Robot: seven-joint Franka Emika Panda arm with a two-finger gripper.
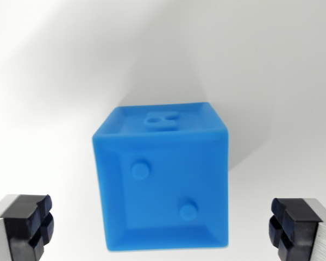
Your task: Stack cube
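I should next grab the blue cube by its two opposite sides, on either side of the cube's dotted side point(164, 190), to stack it.
A blue cube point(162, 179) shaped like a die fills the middle of the wrist view, resting on a white surface point(65, 65). Its near face shows two raised dots, and its top face carries more raised marks. My gripper point(162, 231) is open, with one dark fingertip point(28, 224) at the wrist view's left bottom corner and the other fingertip point(290, 225) at the right bottom corner. The cube lies between the two fingers with a clear gap on each side, and neither finger touches it. No other cube shows in this view.
The white surface spreads all around the cube. A soft grey shadow point(228, 114) falls behind the cube and toward the wrist view's right.
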